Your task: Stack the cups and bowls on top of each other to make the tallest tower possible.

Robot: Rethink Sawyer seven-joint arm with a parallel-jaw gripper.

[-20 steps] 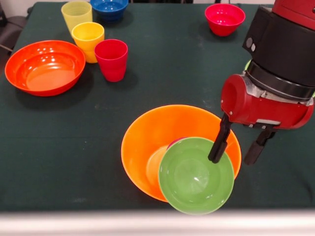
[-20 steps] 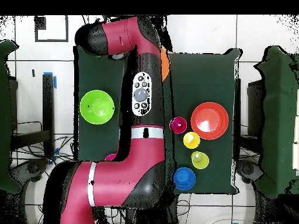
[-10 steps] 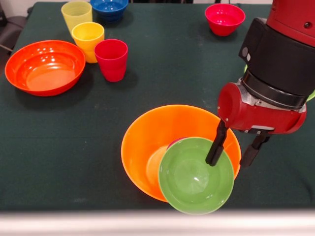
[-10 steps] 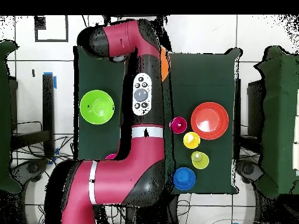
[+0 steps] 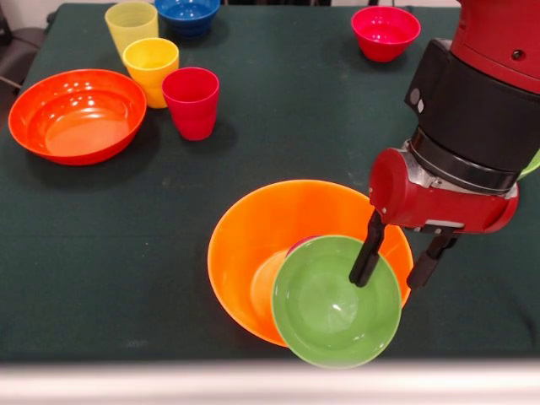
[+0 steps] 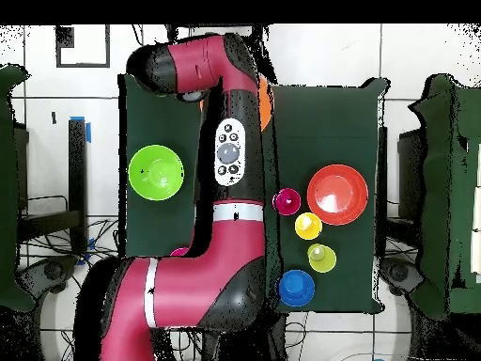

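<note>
The small green bowl needs to sit squarely on the tower, so the gripper should next grab the green bowl by its rim [image 5: 390, 272].
Near the table's front edge in the front view stands the tower: a large yellow-orange bowl [image 5: 253, 245] with a small green bowl [image 5: 329, 308] resting high inside it. A purplish sliver of cup [image 5: 298, 245] peeks out beneath the green bowl. My gripper [image 5: 388, 283] is open and hangs at the green bowl's right rim, with one finger [image 5: 365, 260] over the bowl and the other outside it. The red-pink cup [image 5: 191, 101], yellow-orange cup [image 5: 150, 67] and pale yellow cup [image 5: 131, 24] stand together at the back left. In the overhead view the arm hides the gripper and most of the tower.
A wide orange-red bowl [image 5: 76, 114] sits at the left, a blue bowl [image 5: 187, 13] at the back and a small red-pink bowl [image 5: 385, 32] at the back right. The large green bowl [image 6: 156, 173] lies alone on the other side of the arm.
The gripper has shifted slightly left toward the green bowl's middle and stays open. The bowls and cups have not moved.
</note>
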